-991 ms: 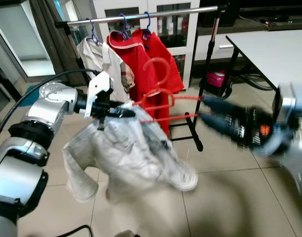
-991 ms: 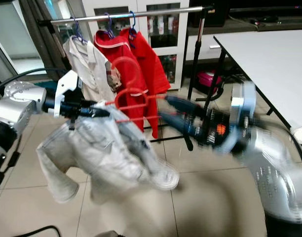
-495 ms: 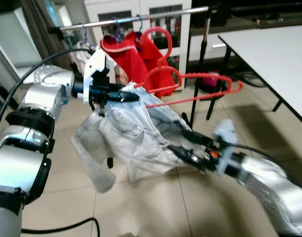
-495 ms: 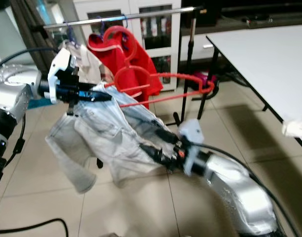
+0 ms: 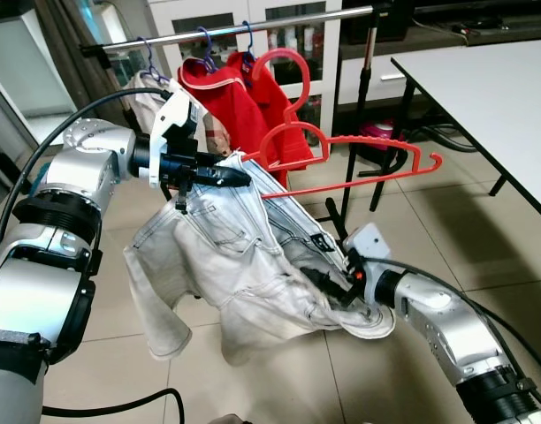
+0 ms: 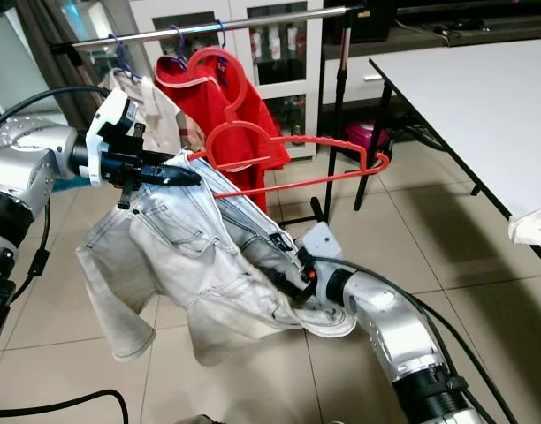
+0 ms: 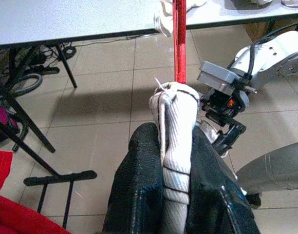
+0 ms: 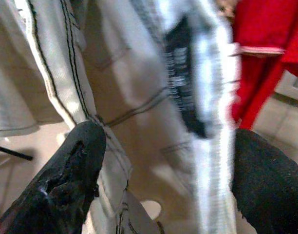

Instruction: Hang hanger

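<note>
The robot's right gripper needs to pinch the denim pants next by their loose waistband edge [image 5: 343, 269], which stands out as a thin piece of cloth while the folds below hang slack.
A red hanger [image 5: 359, 146] carries a pair of pale denim pants [image 5: 244, 265] in mid-air in front of the clothes rail [image 5: 253, 25]. The hanger's hook [image 5: 288, 66] is below the rail and not on it. My left gripper [image 5: 226, 177] is shut on the pants' bunched waistband [image 7: 176, 146] at the hanger's left shoulder, with the red bar [image 7: 179, 39] running past its fingertips. My right gripper [image 5: 331, 284] is open low down against the pants' hanging waistband edge. Its fingers [image 8: 76, 165] stand wide apart with denim folds [image 8: 197, 97] between them.
Two red shirts [image 5: 231, 97] and a white shirt [image 5: 156, 93] hang on the rail's left half. The rack's black post and foot [image 5: 346, 212] stand behind the hanger. A white table [image 5: 491, 79] is at the right, with a pink box [image 5: 378, 132] and cables beyond it.
My right arm dropped from the hanger's right end to the pants' loose waistband edge. The left gripper kept its hold, and the hanger's free end swung right. The camera shifted slightly.
</note>
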